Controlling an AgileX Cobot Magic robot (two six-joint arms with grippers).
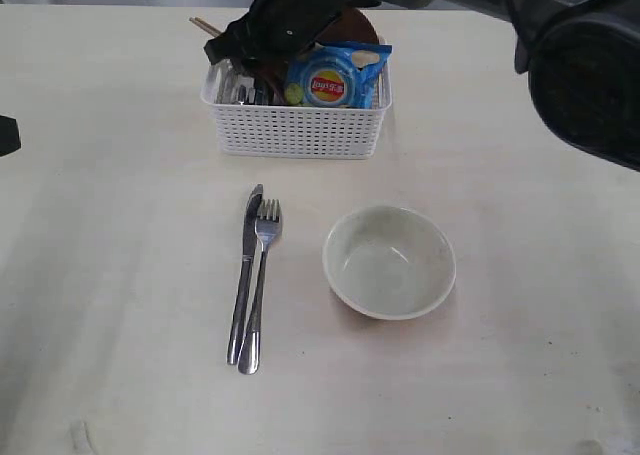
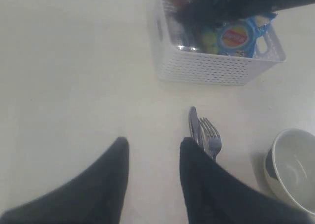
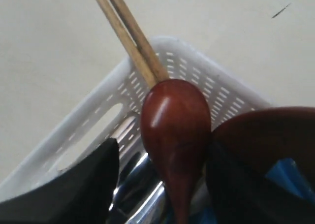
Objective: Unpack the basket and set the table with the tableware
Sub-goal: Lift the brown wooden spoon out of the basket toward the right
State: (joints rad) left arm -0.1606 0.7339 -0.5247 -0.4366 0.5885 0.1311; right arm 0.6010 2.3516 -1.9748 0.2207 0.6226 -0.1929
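I should next pick up the wooden spoon by its neck [image 3: 180, 180] with my right gripper, to bring it from the basket to the grey-green bowl.
The white basket [image 1: 295, 133] stands at the back of the table [image 1: 120, 275]. My right gripper [image 3: 162, 145] reaches into it, jaws open on either side of the reddish-brown wooden spoon [image 3: 172, 120], with a gap beside one finger. Wooden chopsticks [image 3: 130, 37] stick out over the rim, and the brown plate [image 3: 266, 130] leans beside the spoon. The knife [image 1: 245, 265] and fork [image 1: 262, 275] lie side by side on the table, left of the grey-green bowl [image 1: 390, 260]. My left gripper [image 2: 153, 145] hovers open and empty over bare table, near the knife [image 2: 193, 123].
A blue chip bag [image 1: 330, 80] fills the basket's right half. Shiny steel [image 3: 142, 194] shows under the spoon. The right arm [image 1: 580, 65] looms dark at the upper right.
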